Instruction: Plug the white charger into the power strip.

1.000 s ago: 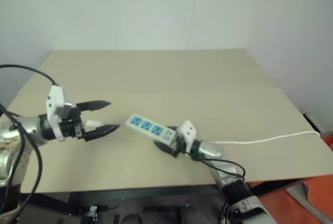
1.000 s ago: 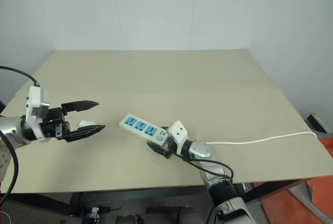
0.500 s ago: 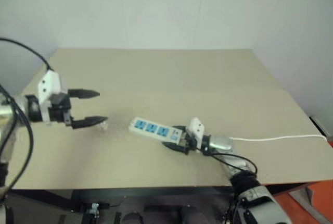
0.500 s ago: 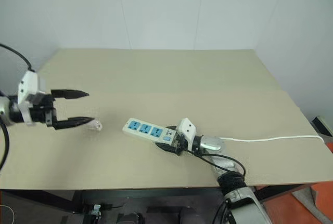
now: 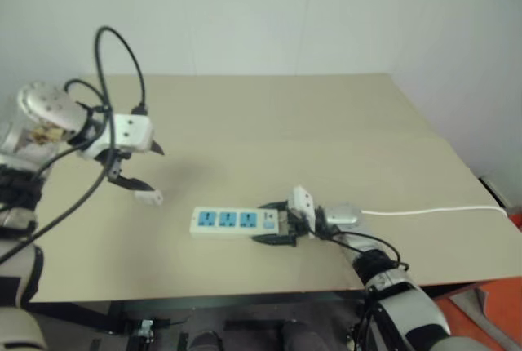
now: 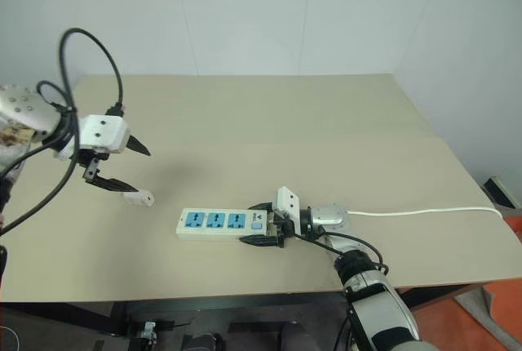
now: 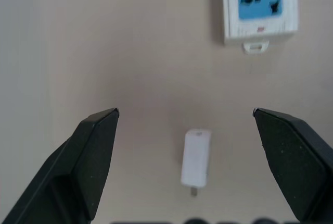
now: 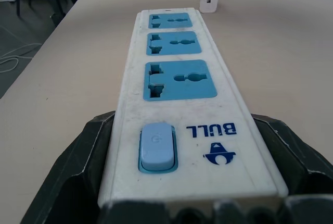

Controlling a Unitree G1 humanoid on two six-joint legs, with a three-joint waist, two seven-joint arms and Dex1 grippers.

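The charger's metal pins stick out at one end of it, so the left gripper will grab the charger by its long flat sides next.
The white charger (image 6: 139, 198) lies on its side on the table, left of the power strip (image 6: 214, 221). My left gripper (image 6: 134, 171) hangs open just above the charger, pointing down. In the left wrist view the charger (image 7: 196, 157) lies between the spread fingers (image 7: 96, 151), touching neither. The strip lies flat, parallel to the table's front edge, its three blue sockets (image 8: 179, 79) facing up. My right gripper (image 6: 263, 224) is shut on the strip's switch end, with a black finger (image 8: 88, 151) on each long side.
The strip's thin white cord (image 6: 424, 212) runs right along the tan table (image 6: 285, 122) to its right edge. The table's front edge is close below the strip. A black cable (image 6: 81, 41) loops above my left arm.
My right gripper has turned the strip from a slant to lie parallel to the front edge. My left arm has risen, and its gripper has tipped from level to pointing down over the charger.
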